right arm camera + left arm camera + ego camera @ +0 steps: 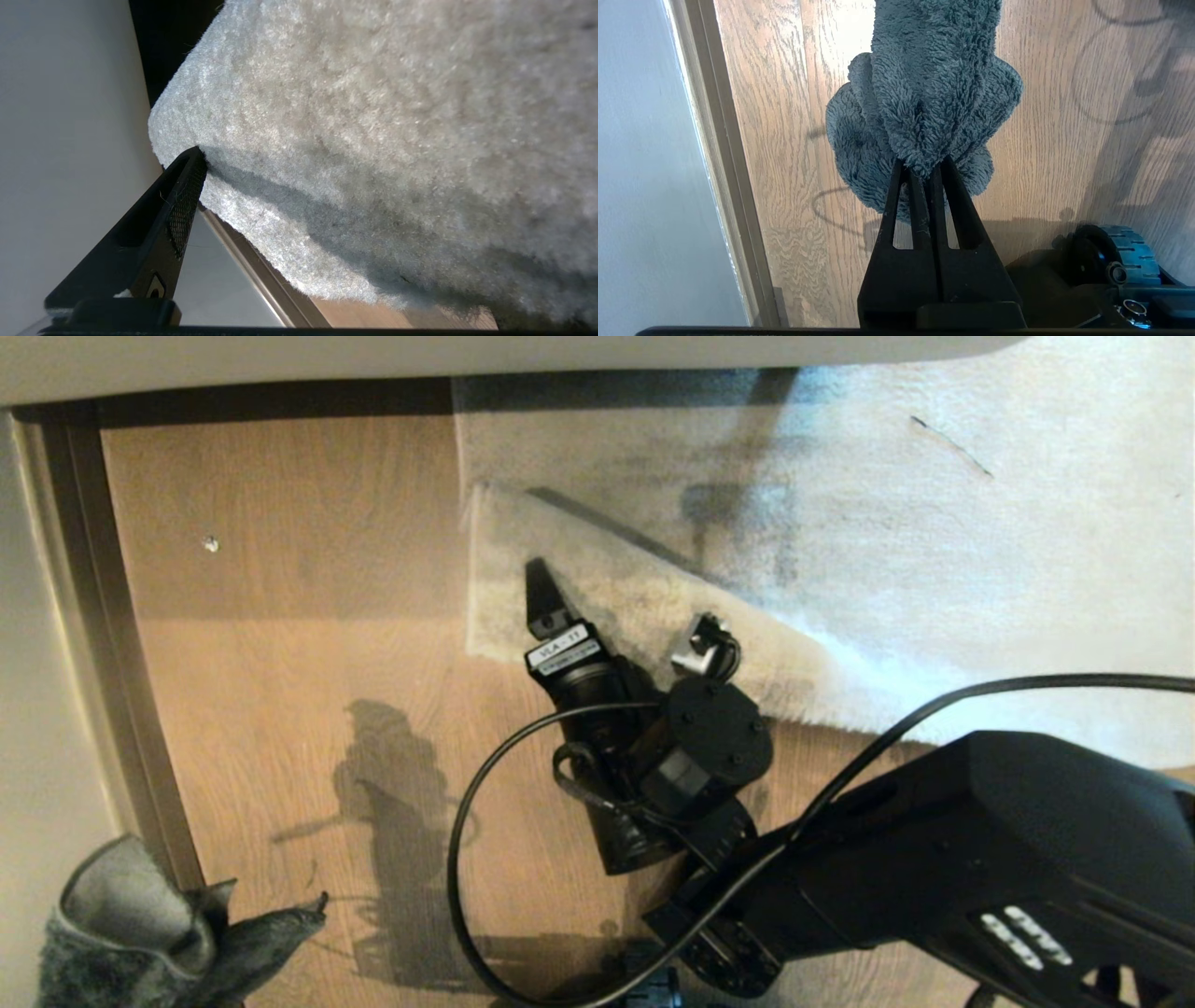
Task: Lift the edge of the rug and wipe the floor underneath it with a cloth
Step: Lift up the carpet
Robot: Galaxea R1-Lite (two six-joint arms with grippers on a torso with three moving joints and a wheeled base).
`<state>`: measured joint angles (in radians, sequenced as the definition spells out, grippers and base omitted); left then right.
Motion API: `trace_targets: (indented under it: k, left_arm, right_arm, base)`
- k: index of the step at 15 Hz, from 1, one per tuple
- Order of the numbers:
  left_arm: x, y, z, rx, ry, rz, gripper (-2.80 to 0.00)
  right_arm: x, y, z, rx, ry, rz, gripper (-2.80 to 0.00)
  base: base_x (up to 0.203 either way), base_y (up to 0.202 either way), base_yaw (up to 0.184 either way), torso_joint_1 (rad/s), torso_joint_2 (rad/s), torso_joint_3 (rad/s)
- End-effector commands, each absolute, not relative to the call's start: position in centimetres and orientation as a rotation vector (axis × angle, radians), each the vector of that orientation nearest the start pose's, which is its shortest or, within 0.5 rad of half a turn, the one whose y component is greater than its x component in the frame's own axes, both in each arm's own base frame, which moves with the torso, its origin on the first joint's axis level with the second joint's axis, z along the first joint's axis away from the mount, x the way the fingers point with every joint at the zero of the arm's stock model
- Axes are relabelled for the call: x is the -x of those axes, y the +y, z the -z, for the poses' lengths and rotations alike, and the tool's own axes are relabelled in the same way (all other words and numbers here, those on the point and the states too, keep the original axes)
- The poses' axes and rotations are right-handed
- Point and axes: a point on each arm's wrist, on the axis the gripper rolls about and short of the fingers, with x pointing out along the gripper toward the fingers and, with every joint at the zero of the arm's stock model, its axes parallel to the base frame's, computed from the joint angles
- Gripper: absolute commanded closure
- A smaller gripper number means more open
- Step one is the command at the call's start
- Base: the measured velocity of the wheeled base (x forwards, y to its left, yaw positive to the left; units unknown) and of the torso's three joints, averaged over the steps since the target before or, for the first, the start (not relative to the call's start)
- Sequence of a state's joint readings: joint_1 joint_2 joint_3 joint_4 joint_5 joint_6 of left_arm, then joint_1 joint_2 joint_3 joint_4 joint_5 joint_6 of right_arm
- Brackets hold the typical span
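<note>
The rug edge [493, 655] [246, 238] is between my fingers, above the wood floor, so my right gripper should close on it. Closing now would hold it.
The grey-beige rug [934, 541] covers the upper right of the wood floor [308, 644]. Its near-left corner stands raised, and a dark crease runs diagonally behind it. The rug edge [478, 569] rests against my right gripper [571, 595], which is open. One black finger [182, 205] touches the border, while the rug hides the other. Under the raised pile a strip of floor [373, 315] shows. At the lower left my left gripper [920, 172] is shut on the fluffy dark grey cloth [924, 93] and holds it above the planks. The same cloth [140, 933] shows in the head view.
A pale wall with a brown skirting strip [103, 616] runs along the left. A white surface [373, 359] overhangs the far edge. My right arm's black cable [462, 821] loops over the planks. A wheel of my base [1125, 247] sits near the left gripper.
</note>
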<state>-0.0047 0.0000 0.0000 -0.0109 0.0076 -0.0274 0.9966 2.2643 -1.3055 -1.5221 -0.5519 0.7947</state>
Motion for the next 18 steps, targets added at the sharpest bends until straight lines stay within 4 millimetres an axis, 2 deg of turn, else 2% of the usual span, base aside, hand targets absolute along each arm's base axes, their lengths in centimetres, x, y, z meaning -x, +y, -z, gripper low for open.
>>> trace_targets:
  k: [1, 2, 3, 8, 18]
  left_arm:
    - [2.28, 0.03, -7.66, 0.028, -0.011, -0.003, 0.0]
    - [2.28, 0.03, -7.66, 0.028, -0.011, -0.003, 0.0]
    - [2.28, 0.03, -7.67, 0.028, -0.012, -0.003, 0.0]
    - [2.28, 0.03, -7.66, 0.028, -0.011, -0.003, 0.0]
    - [2.28, 0.03, -7.67, 0.028, -0.012, -0.003, 0.0]
  right_arm:
    - [-24.72, 36.06, -18.35, -1.195, -0.242, -0.592, -2.8]
    - [-24.74, 36.08, -18.28, -1.195, -0.242, -0.585, -2.8]
    - [-24.83, 36.07, -18.14, -1.195, -0.242, -0.577, 0.0]
    - [-24.75, 36.17, -17.9, -1.196, -0.234, -0.575, 0.0]
    - [-24.53, 35.82, -18.78, -1.211, -0.25, -0.574, 0.0]
  base:
    - [0.0, 0.0, 0.0, 0.0, 0.0, 0.0]
    - [0.0, 0.0, 0.0, 0.0, 0.0, 0.0]
    - [0.0, 0.0, 0.0, 0.0, 0.0, 0.0]
    - [0.0, 0.0, 0.0, 0.0, 0.0, 0.0]
    - [0.0, 0.0, 0.0, 0.0, 0.0, 0.0]
